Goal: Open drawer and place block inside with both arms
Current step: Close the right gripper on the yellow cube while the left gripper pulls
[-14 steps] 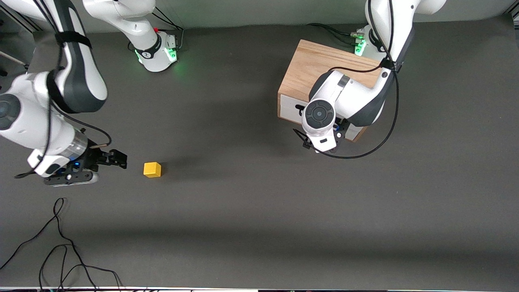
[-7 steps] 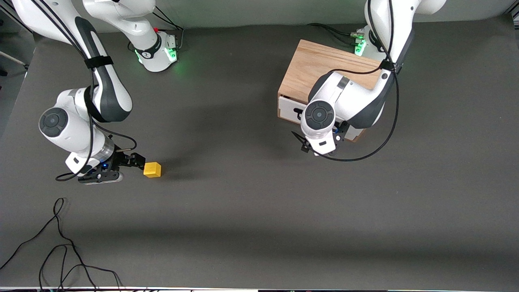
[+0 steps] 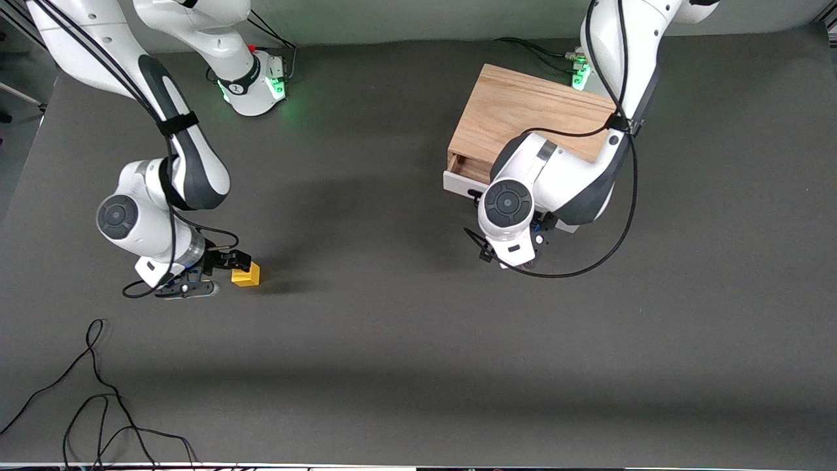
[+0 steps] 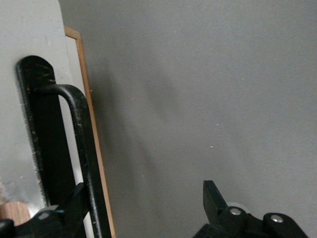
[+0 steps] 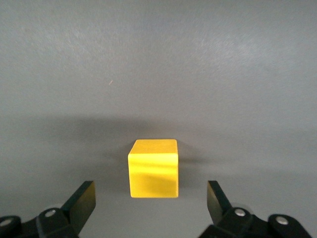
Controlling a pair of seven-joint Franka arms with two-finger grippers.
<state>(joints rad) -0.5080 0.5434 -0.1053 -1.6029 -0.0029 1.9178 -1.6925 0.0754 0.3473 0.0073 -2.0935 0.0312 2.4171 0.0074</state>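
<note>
I will grab the yellow block by its opposite sides with my right gripper next, and then I will place the block inside the drawer (image 3: pixel 460 184).
The yellow block (image 3: pixel 246 275) (image 5: pixel 153 168) sits on the grey table toward the right arm's end. My right gripper (image 3: pixel 239 261) (image 5: pixel 150 186) is low at the block, open, its fingertips (image 5: pixel 84 196) on either side of the block's near edge without touching it. The oak cabinet (image 3: pixel 523 111) stands toward the left arm's end. Its drawer (image 3: pixel 460 184) is pulled out a little, showing a strip of wood inside. My left gripper (image 4: pixel 143 203) is open in front of the white panel, one finger tucked against the black wire handle (image 4: pixel 81 144). In the front view the wrist hides that gripper.
Loose black cables (image 3: pixel 98 392) lie near the front edge at the right arm's end. The arm bases with green lights (image 3: pixel 258 82) stand along the table's back edge. The left arm's cable (image 3: pixel 588 248) loops over the table in front of the cabinet.
My right gripper has come down to the block. The left gripper has drawn toward the front camera, and the drawer has slid out a little with it.
</note>
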